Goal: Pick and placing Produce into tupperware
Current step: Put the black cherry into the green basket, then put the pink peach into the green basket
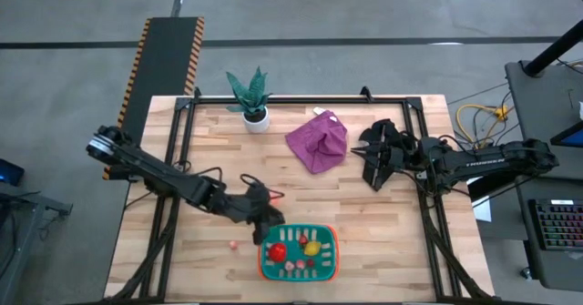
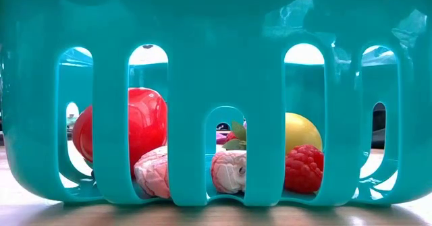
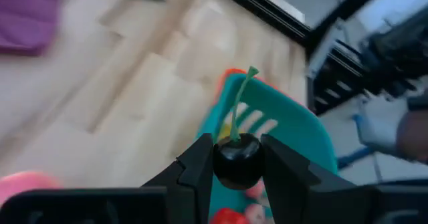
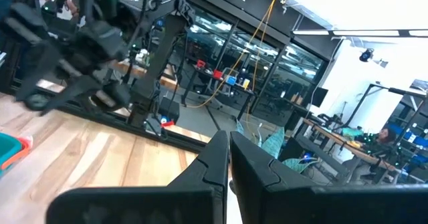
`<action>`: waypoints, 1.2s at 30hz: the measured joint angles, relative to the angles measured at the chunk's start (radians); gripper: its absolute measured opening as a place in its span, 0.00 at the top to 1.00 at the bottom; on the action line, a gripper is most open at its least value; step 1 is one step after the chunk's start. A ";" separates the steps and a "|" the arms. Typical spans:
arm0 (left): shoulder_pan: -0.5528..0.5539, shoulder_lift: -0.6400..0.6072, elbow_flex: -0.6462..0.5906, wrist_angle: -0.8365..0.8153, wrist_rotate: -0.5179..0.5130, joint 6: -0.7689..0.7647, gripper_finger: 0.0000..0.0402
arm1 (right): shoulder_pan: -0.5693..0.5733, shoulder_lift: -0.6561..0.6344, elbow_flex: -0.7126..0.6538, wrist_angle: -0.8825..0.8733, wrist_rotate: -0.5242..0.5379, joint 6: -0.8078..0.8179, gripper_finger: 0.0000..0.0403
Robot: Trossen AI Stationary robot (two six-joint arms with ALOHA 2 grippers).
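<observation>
The dark cherry (image 3: 238, 160) is still short of the inside of the teal basket and would miss it if I opened my left gripper now. I should move the gripper about 5 cm across, farther over the basket, and lower it about 4 cm first, then let go of the cherry.
The tupperware (image 1: 264, 261) is a teal slotted basket with an orange-red rim near the table's front edge; it fills the low view (image 2: 202, 50). Inside lie produce pieces: a red one (image 2: 148, 121), a yellow one (image 2: 302, 130), a raspberry (image 2: 305, 168) and pale pink pieces (image 2: 228, 172). My left gripper (image 1: 260, 205) hangs just left of and above the basket, shut on a dark cherry (image 3: 237, 162) with a green stem (image 3: 239, 103). A tiny pink piece (image 1: 233, 245) lies on the table beside the basket. My right gripper (image 1: 369, 155) waits shut at the right. My left gripper pinches the cherry's round body (image 3: 237, 177) between its two fingers (image 3: 200, 162), one on each side. The fingers slant down from the table's left. The cherry is lifted clear above the table by the basket's left rim, its stem pointing away past the fingertips.
A purple cloth (image 1: 318, 141) lies at the table's far middle, and a green plant in a white pot (image 1: 250, 96) stands at the far edge. Bare wood lies between the cloth and the basket. Black frame rails run along both table sides.
</observation>
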 joint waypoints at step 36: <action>0.016 0.186 0.099 0.001 0.143 0.058 0.47 | 0.000 0.000 0.000 0.007 0.000 -0.015 0.98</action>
